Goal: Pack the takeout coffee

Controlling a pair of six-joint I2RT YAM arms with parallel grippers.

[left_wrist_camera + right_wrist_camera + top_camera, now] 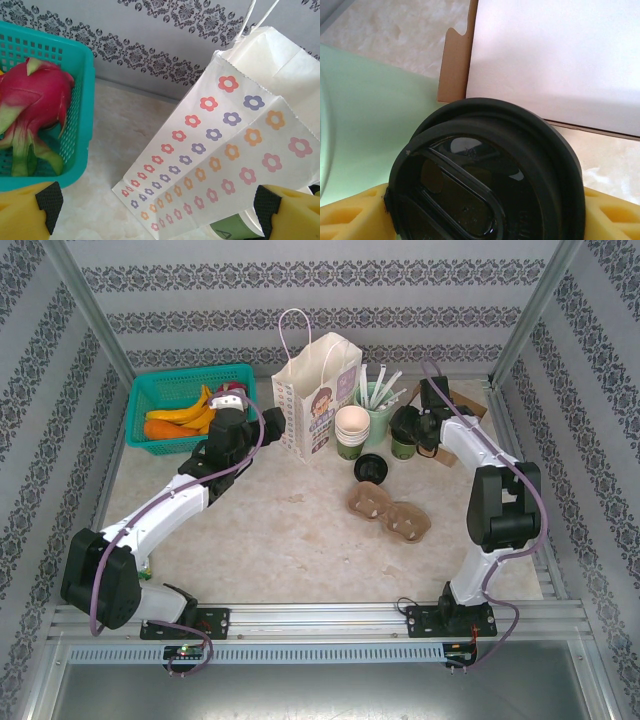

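Observation:
The robot's right gripper needs to open and let go of the takeout coffee, as the cup's base meets the table and the black lid is down over the cup's rim.
The takeout coffee, a dark green cup under a black lid, stands at the back right beside the pale green tumbler. My right gripper is shut on it: in the right wrist view its yellow fingers press against both sides of the lid. The white flowered paper bag stands upright at the back middle. My left gripper hangs open at the bag's left side, and in the left wrist view its pads are spread wide with the bag's flowered wall ahead of them.
A teal basket of fruit, with a dragon fruit, sits back left. A stack of cream cups and the tumbler of straws stand right of the bag. A loose black lid and brown pulp carriers lie mid-table.

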